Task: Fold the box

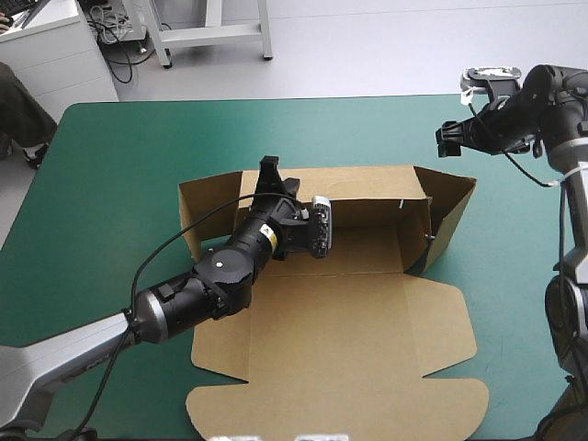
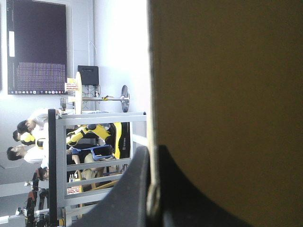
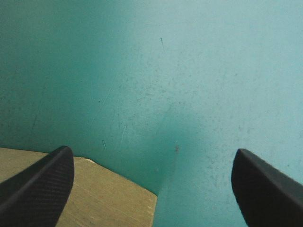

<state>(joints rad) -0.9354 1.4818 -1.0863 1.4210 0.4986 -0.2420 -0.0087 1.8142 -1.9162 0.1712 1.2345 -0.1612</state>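
Note:
My right gripper grabs its side's upper edge (image 1: 450, 173) next, to fold the box (image 1: 367, 312) into shape.
The brown box (image 1: 367, 312) lies in the middle of the table with its lid panel flat toward the near edge. Its back wall and both end flaps stand raised. My left gripper (image 1: 269, 168) reaches over the tray floor to the left part of the back wall. In the left wrist view, the left gripper (image 2: 152, 189) is all but shut, with the board's edge (image 2: 227, 94) between its fingers. My right gripper (image 1: 448, 140) hangs above the cover beyond the box's right flap. It stands open (image 3: 152, 152) with nothing between its fingers, and a corner of the board (image 3: 109, 198) shows under one finger.
Bare teal-green cover (image 1: 119, 184) runs along the left, the far side and the right of the box. The lid's near flaps reach close to the table's near edge.

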